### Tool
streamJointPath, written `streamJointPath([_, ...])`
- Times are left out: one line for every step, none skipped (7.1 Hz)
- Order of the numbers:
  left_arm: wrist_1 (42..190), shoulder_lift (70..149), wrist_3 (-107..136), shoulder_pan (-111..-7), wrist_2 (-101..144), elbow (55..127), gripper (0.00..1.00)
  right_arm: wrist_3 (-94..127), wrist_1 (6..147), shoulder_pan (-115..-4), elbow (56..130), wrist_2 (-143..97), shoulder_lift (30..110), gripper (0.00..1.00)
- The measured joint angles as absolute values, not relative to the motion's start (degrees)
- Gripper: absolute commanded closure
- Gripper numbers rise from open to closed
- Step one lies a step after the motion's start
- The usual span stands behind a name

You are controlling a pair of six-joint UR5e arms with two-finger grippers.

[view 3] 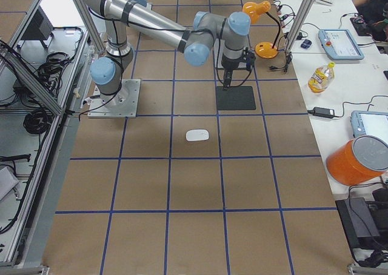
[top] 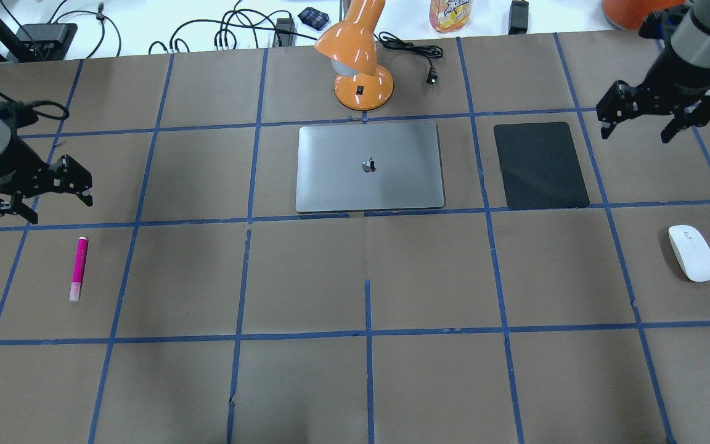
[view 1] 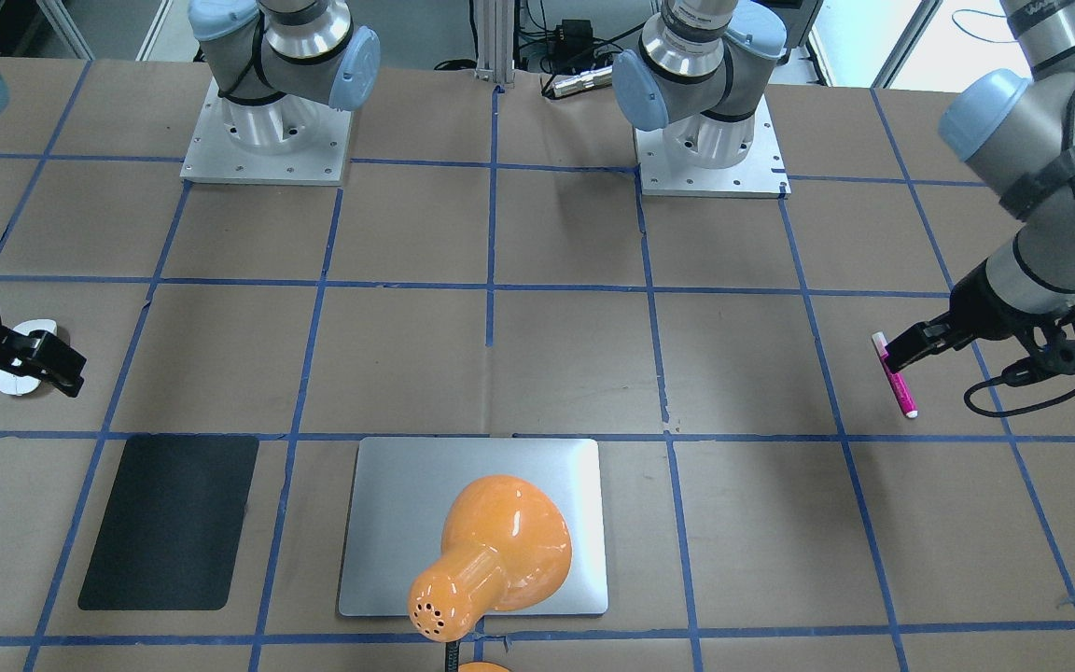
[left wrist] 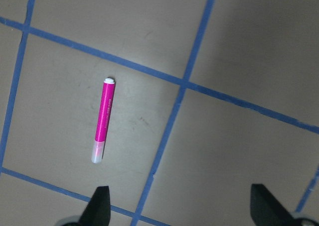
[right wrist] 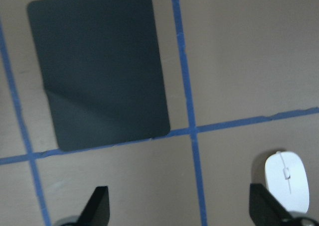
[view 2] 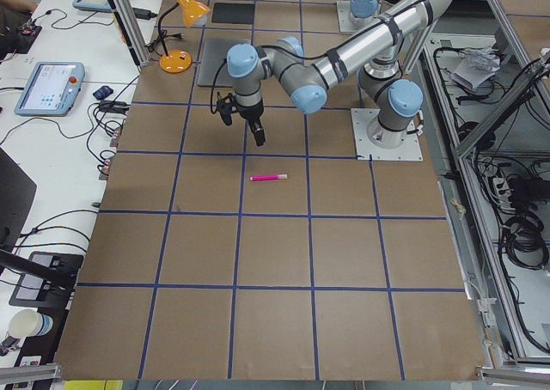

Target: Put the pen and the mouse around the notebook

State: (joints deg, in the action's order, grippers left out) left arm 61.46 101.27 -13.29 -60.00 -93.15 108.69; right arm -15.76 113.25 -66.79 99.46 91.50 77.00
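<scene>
My left gripper grabs the magenta pen by its solid-coloured body next, to set the pen beside the silver notebook.
The magenta pen lies flat on the table at the left; the left wrist view shows the pen ahead of the fingertips. My left gripper hovers above and just beyond it, open and holding nothing. The white mouse rests on the table at the right, and the mouse sits at the lower right of the right wrist view. My right gripper hangs open and empty, well above the table, farther back than the mouse. The silver notebook lies closed at centre back.
A black mat lies just right of the notebook, below the right gripper. An orange desk lamp stands behind the notebook, its head leaning over it. Cables and a bottle line the far edge.
</scene>
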Motion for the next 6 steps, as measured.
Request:
streamJointPath([53.56,103.67,-18.52,-58.23,-93.15,112.22,0.00,-22.24,120.39,-62.12,105.09,91.51,76.43,0.00])
streamJointPath([48.74,105.57,-21.40,-55.71,-93.10,114.92,0.00,-28.99,124.20,-57.67,108.56,91.33,76.04,0.00])
streamJointPath([46.27,106.89,-23.04,-53.27,-92.97,117.28,0.00,-35.91,125.81,-53.65,110.73,90.97,75.36,0.00])
streamJointPath([45.02,107.58,-24.61,-51.88,-92.90,118.71,0.18,-41.02,126.41,-50.78,112.34,90.78,74.44,0.02])
streamJointPath([44.69,107.99,-25.78,-51.32,-92.87,119.48,0.64,-44.28,126.53,-48.98,113.33,90.77,73.75,0.03])
streamJointPath([44.75,108.40,-26.45,-51.07,-92.86,119.84,0.97,-46.10,127.03,-48.08,114.36,90.95,72.89,0.06])
